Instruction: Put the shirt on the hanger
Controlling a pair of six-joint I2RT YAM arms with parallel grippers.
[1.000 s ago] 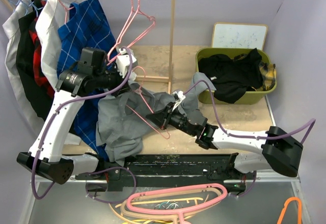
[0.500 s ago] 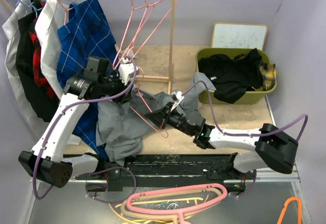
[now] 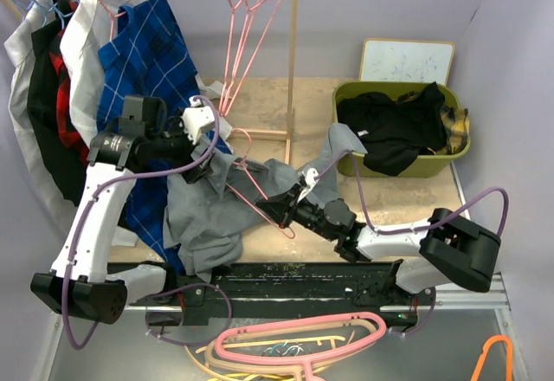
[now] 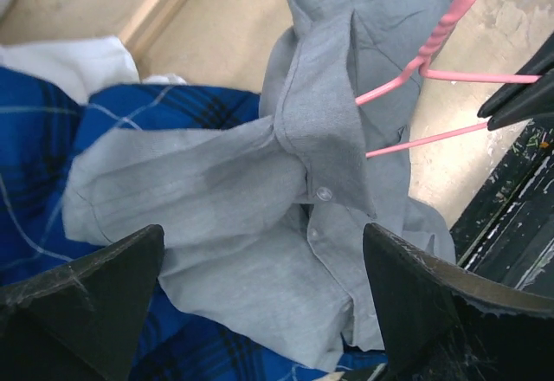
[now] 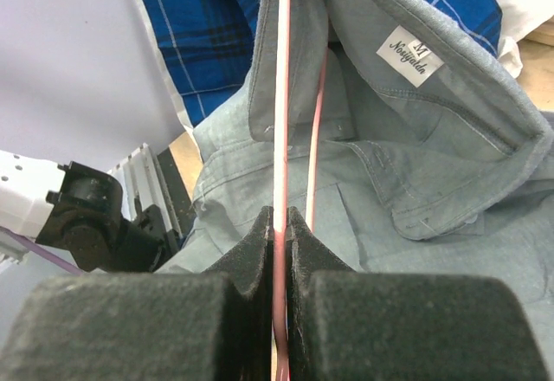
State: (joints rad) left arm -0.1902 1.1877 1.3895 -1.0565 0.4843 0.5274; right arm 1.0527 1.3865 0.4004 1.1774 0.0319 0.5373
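Observation:
My left gripper should grab the grey shirt's collar side (image 3: 222, 166) (image 4: 318, 130) over the threaded pink hanger. The hanger's other end then stays free to insert.
The grey shirt (image 3: 212, 212) lies bunched on the table, partly over a blue checked shirt, with its collar (image 5: 407, 113) turned up. The thin pink hanger (image 3: 260, 192) is threaded in at the collar, and its hook (image 4: 437, 35) sticks out above the cloth. My right gripper (image 3: 277, 208) is shut on one wire of the hanger (image 5: 281, 164), low at the shirt's right side. Over the shirt's left part my left gripper (image 3: 210, 163) stands wide open. Its fingers (image 4: 91, 290) straddle the button placket (image 4: 260, 225) without touching it.
A wooden rack post (image 3: 293, 61) and spare pink hangers (image 3: 247, 17) on the rail stand behind. Blue checked shirt (image 3: 143, 61) and other clothes hang at the left. A green bin (image 3: 346, 95) with a black garment sits at the right. Thick pink hangers (image 3: 303, 338) lie in front.
My left gripper has opened from shut and drawn back to the left. The spare hangers on the rail have swung partway back but still hang at a slant. The right gripper, still holding the hanger, shifted slightly right.

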